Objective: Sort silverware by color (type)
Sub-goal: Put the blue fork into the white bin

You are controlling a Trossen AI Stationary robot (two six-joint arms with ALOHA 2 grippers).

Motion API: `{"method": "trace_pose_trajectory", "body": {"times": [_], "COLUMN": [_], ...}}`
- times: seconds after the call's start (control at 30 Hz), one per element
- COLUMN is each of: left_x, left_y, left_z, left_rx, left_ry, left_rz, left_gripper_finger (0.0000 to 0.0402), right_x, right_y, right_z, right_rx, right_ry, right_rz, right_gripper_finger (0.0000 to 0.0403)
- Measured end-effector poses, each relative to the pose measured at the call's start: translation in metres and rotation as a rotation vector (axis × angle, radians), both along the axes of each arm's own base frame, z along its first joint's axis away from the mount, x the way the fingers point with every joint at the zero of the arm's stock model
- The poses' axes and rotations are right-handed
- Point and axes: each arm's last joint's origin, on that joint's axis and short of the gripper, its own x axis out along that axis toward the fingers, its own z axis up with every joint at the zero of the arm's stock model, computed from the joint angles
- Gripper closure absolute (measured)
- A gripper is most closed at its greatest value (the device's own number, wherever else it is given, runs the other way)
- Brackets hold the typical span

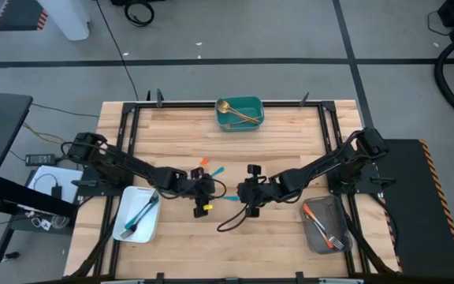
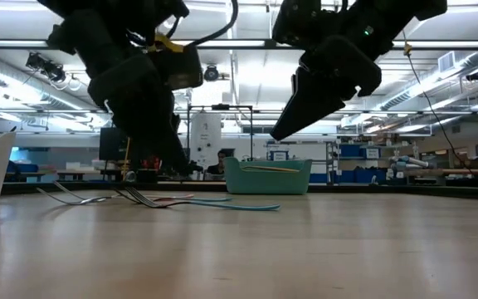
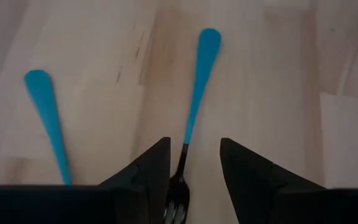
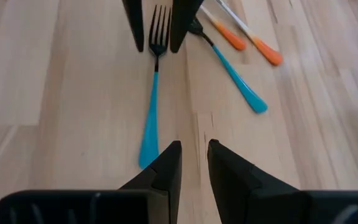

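Note:
The blue silverware needs to be sorted into the white tray. My left gripper should grab the blue-handled fork by its neck (image 3: 184,149) for that.
A blue-handled fork (image 3: 194,93) with a dark head lies flat on the wooden table (image 1: 290,134). My left gripper (image 3: 194,162) is open and low over the fork, one finger on each side of its neck, apart from it. My right gripper (image 4: 194,158) is open by a narrow gap with nothing between its fingers, above the table beside the fork's handle end (image 4: 146,149). A second blue-handled piece (image 4: 238,81) and two orange-handled pieces (image 4: 247,37) lie flat close by.
A teal tray (image 1: 252,104) with gold silverware stands at the far middle. A white tray (image 1: 132,229) at the near left holds a blue fork. A grey tray (image 1: 315,237) at the near right holds orange-handled pieces. Black rails (image 1: 128,142) frame the table.

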Motion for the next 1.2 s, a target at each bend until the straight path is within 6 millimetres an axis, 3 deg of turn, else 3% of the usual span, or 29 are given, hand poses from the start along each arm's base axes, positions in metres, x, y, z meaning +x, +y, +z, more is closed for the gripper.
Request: {"method": "trace_pose_trajectory", "body": {"times": [0.53, 0.67, 0.93, 1.2], "left_x": [0.009, 0.01, 0.009, 0.006], "left_y": [-0.001, -0.001, -0.001, 0.0], "left_z": [-0.032, -0.033, -0.035, -0.029], "left_rx": [0.091, 0.069, 0.058, 0.039], "left_ry": [0.057, 0.063, 0.08, 0.089], "left_rz": [-0.107, -0.108, -0.117, -0.095], "left_gripper_finger": [0.0257, 0.0286, 0.0386, 0.0391], "right_x": [-0.002, -0.002, -0.002, 0.001], "right_y": [0.008, 0.009, 0.009, 0.008], "right_z": [0.001, 0.001, 0.001, 0.003], "right_rx": [-0.003, 0.003, 0.007, -0.081], "right_ry": [-0.027, -0.03, -0.03, -0.023], "right_rz": [-0.014, -0.016, -0.016, 0.079], "right_gripper_finger": [0.0318, 0.0318, 0.0318, 0.0318]}}
